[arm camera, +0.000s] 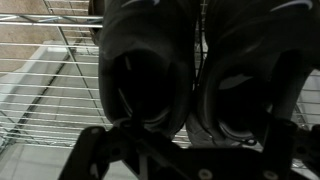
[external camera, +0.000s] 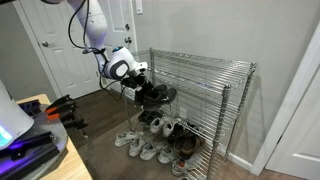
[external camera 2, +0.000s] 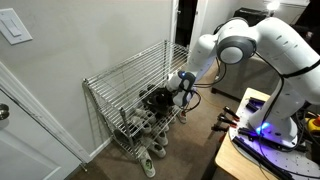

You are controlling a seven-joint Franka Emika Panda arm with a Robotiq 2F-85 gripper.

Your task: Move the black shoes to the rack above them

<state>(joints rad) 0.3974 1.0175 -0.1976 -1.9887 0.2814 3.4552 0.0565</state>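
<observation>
My gripper's fingers stop short of the shoes' inner collars, so it is too early to close on the black shoes. A move about 4 cm down should come first.
The black shoes (external camera: 157, 94) (external camera 2: 157, 98) sit side by side on a middle wire tier, below the rack (external camera: 200, 60) (external camera 2: 135, 68), the bare top tier of the chrome shelving. In the wrist view the black shoes (arm camera: 150, 80) fill the frame, heel openings facing me. My gripper (external camera: 138, 73) (external camera 2: 180, 86) (arm camera: 190, 140) is open at the heels. Its dark fingers (arm camera: 95, 150) spread wide across the bottom of the wrist view, where the two shoes' inner heel walls meet. Whether the fingers touch the shoes I cannot tell.
White and grey sneakers (external camera: 150, 145) (external camera 2: 150, 150) lie on the lowest tier and the floor by the shelving. Thin corner posts (external camera: 222, 130) frame the unit. A table with equipment (external camera: 30, 140) (external camera 2: 260, 125) stands nearby. White doors (external camera: 60, 40) are behind the arm.
</observation>
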